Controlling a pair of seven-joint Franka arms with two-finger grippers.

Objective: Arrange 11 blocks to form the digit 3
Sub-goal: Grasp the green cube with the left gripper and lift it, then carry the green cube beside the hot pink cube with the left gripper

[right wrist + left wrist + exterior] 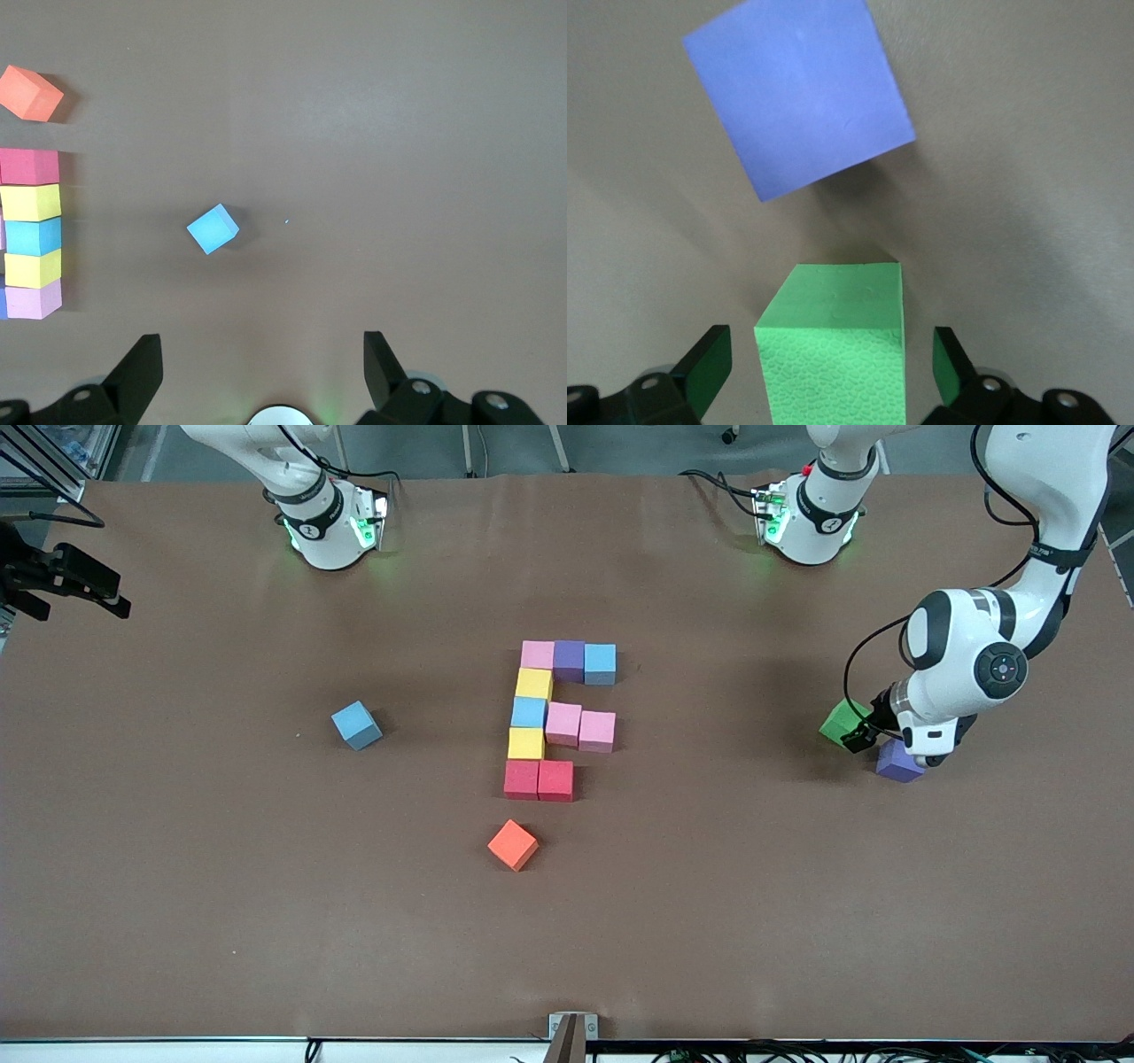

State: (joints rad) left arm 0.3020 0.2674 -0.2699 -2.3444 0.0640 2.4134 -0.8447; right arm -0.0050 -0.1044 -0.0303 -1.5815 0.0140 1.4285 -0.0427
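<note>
My left gripper takes hold of the green cube [839, 720] by its two opposite sides next, to extend the row of red cubes in the digit 3.
Several touching cubes form a blocky figure mid-table, from the pink cube [537, 654] to the red cube [555, 780]. Toward the left arm's end, a green cube [839, 720] [833, 354] rests on the table. My left gripper [858, 737] [830, 359] straddles it, open, with a gap at each finger. A loose purple cube [897, 763] [799, 93] lies beside it, nearer the front camera. My right gripper [263, 354] hangs open and empty high over the table, at the edge of the front view, and a loose blue cube [357, 724] [213, 228] shows below it.
An orange cube [513, 844] [31, 92] lies alone, nearer the front camera than the red cubes. The brown table [266, 886] ends at a front edge with a small bracket [572, 1027]. My black right gripper [62, 580] juts in at the right arm's end.
</note>
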